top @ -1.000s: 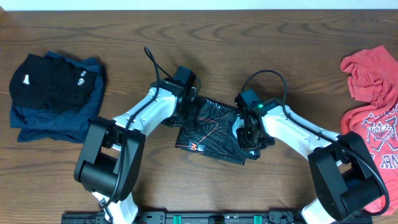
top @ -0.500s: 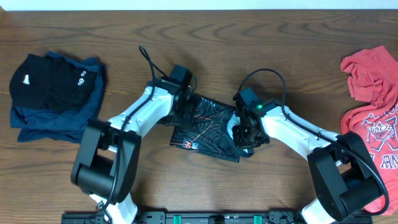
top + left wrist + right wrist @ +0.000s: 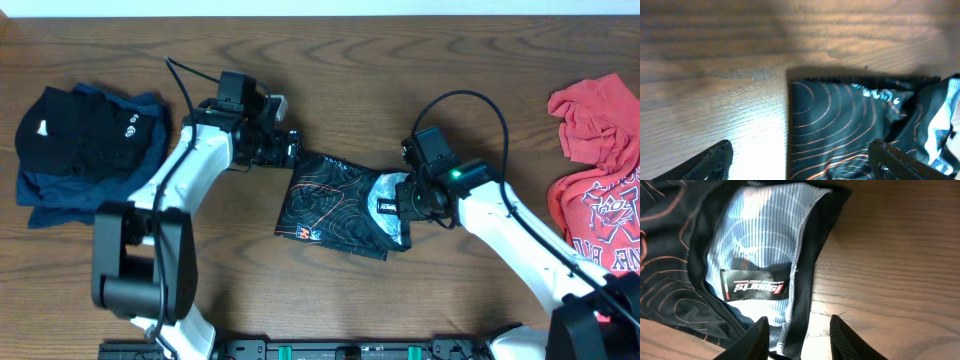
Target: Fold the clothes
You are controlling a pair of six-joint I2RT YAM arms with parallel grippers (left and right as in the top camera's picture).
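I will next grab the black jersey [image 3: 335, 200] with my left gripper by its corner edge [image 3: 303, 160] opposite the jersey's collar, to lay it folded on the pile.
The black jersey [image 3: 335, 200] with orange contour lines lies folded at the table's middle. Its pale inner collar and black label [image 3: 757, 286] face up at its right end. My left gripper [image 3: 291, 148] is open and empty just off the jersey's upper left corner. In the left wrist view [image 3: 800, 167] the jersey's edge [image 3: 840, 125] lies between and below the fingers. My right gripper [image 3: 403, 195] is open at the collar end; in the right wrist view [image 3: 802, 340] the collar hem [image 3: 800, 280] lies between the fingers, ungripped. The red T-shirt [image 3: 600, 180] lies crumpled at the right edge.
A pile of dark blue and black garments [image 3: 85, 150] lies at the far left. Bare wooden table [image 3: 330, 60] stretches behind the jersey and in front of it.
Both grippers have let go of the jersey and drawn back. The left arm moved up and to the left, the right arm to the right. The jersey stays folded.
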